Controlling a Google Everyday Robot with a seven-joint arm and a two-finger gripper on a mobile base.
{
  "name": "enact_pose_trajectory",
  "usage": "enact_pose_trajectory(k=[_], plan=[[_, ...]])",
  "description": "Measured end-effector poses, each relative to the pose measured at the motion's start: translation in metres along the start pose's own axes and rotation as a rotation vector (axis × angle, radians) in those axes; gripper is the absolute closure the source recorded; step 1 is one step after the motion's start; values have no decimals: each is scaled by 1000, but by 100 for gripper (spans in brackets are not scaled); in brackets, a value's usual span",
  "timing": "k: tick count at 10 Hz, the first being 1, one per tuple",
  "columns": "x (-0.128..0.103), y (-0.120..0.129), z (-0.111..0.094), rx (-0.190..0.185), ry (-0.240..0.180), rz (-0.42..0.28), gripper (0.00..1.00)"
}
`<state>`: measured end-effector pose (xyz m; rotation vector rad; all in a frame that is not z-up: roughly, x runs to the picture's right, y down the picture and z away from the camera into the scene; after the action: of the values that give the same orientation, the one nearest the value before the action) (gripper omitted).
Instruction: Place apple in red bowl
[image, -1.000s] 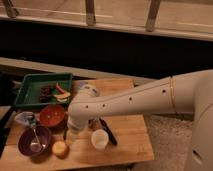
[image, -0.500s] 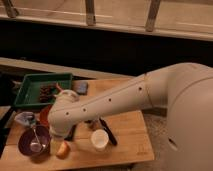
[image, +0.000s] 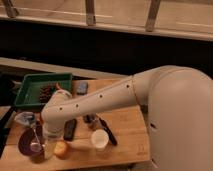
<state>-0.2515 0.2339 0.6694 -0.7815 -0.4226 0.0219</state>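
The gripper grabs the apple (image: 61, 148) by its rounded sides next, to place it in the red bowl.
The apple (image: 61, 148), small and yellow-orange, lies on the wooden table (image: 127, 127) near its front left edge. My gripper (image: 49, 146) hangs straight down from the white arm (image: 95, 102), just left of the apple, between it and the purple bowl (image: 29, 143). Its jaws stand open with nothing in them. The apple rests on the table, close beside the gripper. The red bowl is hidden behind the arm's wrist.
A green tray (image: 31, 86) with dark items sits at the back left. A white cup (image: 99, 139) stands right of the apple. A black flat object (image: 70, 129) and a black utensil (image: 108, 135) lie mid-table. A small blue item (image: 82, 88) lies by the tray.
The arm has swung left and lowered. The gripper moved from the table's middle down to the front left beside the apple, and the wrist now covers the red bowl.
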Motion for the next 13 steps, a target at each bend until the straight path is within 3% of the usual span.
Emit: enact_pose_trajectory(k=[2,6,11,13], plan=[[3,0,2,-5,1,14,20],[19,7,34,-49,4,44,20],[43,14,47,-54,-10,81,20],[46,11,51,-61,-15,56,20]])
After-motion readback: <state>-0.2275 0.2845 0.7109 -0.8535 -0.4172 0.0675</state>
